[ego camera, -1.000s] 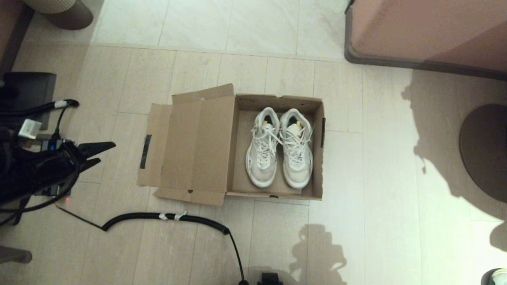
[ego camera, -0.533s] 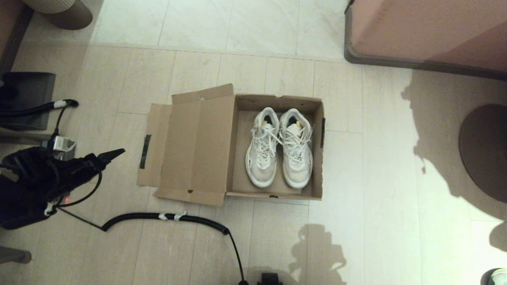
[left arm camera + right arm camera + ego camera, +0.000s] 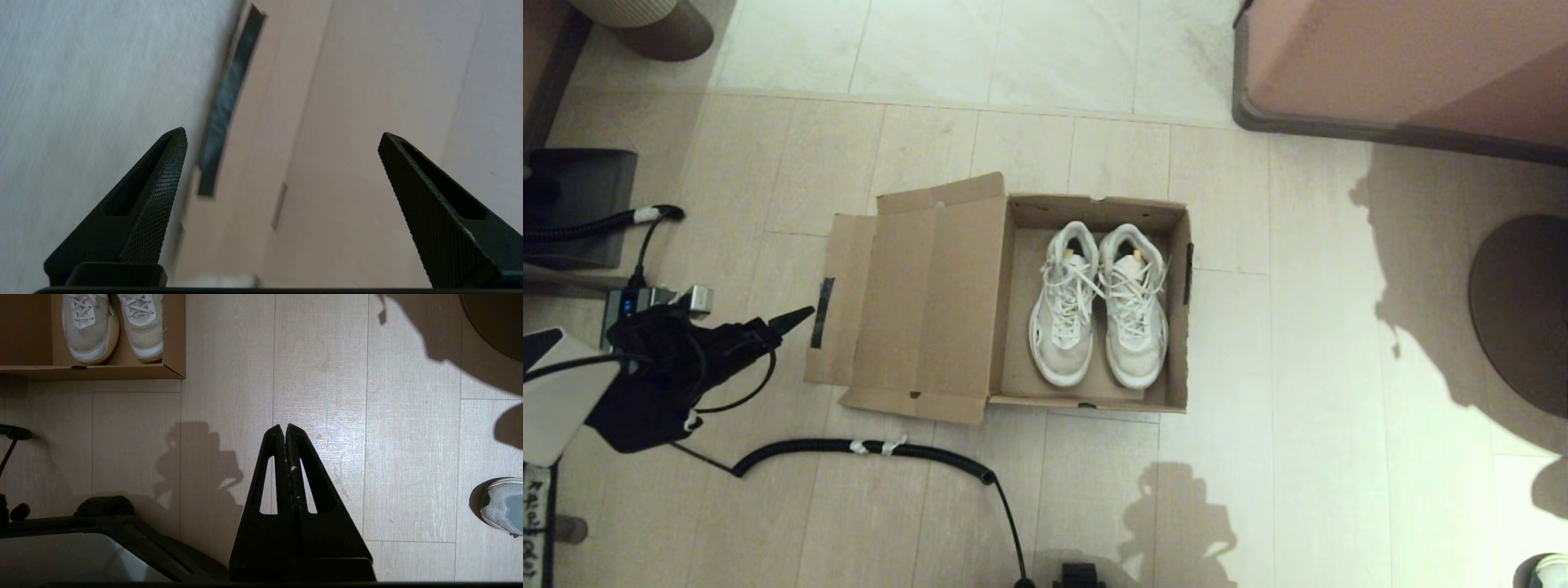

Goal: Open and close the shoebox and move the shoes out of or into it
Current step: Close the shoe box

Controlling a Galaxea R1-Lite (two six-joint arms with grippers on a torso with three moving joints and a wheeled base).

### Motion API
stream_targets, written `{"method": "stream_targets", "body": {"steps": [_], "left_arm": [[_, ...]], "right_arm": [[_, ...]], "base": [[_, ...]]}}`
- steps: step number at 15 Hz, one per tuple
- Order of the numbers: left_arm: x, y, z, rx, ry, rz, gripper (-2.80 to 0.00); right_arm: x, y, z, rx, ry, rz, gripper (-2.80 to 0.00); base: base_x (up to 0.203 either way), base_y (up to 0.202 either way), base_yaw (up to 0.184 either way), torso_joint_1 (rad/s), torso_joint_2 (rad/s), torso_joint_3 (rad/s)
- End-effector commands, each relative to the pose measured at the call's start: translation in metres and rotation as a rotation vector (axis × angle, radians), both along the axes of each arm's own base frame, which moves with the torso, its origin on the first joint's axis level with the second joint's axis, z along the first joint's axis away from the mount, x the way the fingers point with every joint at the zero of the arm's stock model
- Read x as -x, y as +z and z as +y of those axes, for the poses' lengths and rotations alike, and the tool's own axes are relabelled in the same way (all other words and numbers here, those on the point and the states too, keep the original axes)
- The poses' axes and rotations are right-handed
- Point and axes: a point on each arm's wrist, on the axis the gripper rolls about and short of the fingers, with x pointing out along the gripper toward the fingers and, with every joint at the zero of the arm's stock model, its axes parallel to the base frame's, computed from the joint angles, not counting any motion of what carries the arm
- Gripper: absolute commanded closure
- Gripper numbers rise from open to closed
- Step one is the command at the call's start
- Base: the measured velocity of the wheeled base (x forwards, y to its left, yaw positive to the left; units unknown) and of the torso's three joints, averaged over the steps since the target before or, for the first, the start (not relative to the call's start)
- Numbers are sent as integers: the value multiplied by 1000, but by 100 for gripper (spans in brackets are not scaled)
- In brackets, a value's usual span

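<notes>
The left gripper's fingers end short of the dark tape strip [image 3: 823, 312], so it isn't ready to close yet. The left gripper needs to move toward the strip first, then close on the lid's outer flap [image 3: 846, 294].
The brown cardboard shoebox [image 3: 1094, 209] stands open on the floor, its lid [image 3: 931, 302] folded flat to the left. A dark tape strip [image 3: 823, 312] marks the lid's outer flap. Both white shoes [image 3: 1098, 306] lie side by side inside the box, toes toward me. My left gripper [image 3: 796, 320] is low at the left, right beside the taped flap and pointing at it. In the left wrist view this gripper [image 3: 282, 132] stands wide open and empty over the flap's edge and tape strip [image 3: 229, 98]. My right gripper [image 3: 284, 426] is shut over bare floor, right of the box's near corner [image 3: 173, 369].
A black coiled cable [image 3: 874, 447] runs across the floor in front of the lid. Pink furniture [image 3: 1405, 65] stands at the back right and a dark round base [image 3: 1523, 310] at the right. A grey sneaker [image 3: 504, 504] shows on the floor at the right.
My left gripper has swung right, from well clear of the box to the taped flap's edge, and its fingers have spread wider. Box, shoes and right gripper have not moved.
</notes>
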Motion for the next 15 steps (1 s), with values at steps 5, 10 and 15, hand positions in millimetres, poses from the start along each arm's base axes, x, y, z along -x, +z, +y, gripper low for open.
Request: {"method": "stream_targets", "body": {"steps": [5, 10, 15], "left_arm": [[-37, -30, -10, -15, -31, -54, -280], [-51, -35, -13, -34, -37, -104, -280], [-53, -41, -23, -24, -53, -85, -280]], "right_arm": [[0, 0, 0, 1, 0, 4, 0], [0, 0, 0, 1, -4, 5, 0], [0, 0, 0, 1, -2, 7, 0]], "base": [[0, 0, 0, 0, 0, 0], [0, 0, 0, 0, 0, 0], [0, 0, 0, 0, 0, 0]]}}
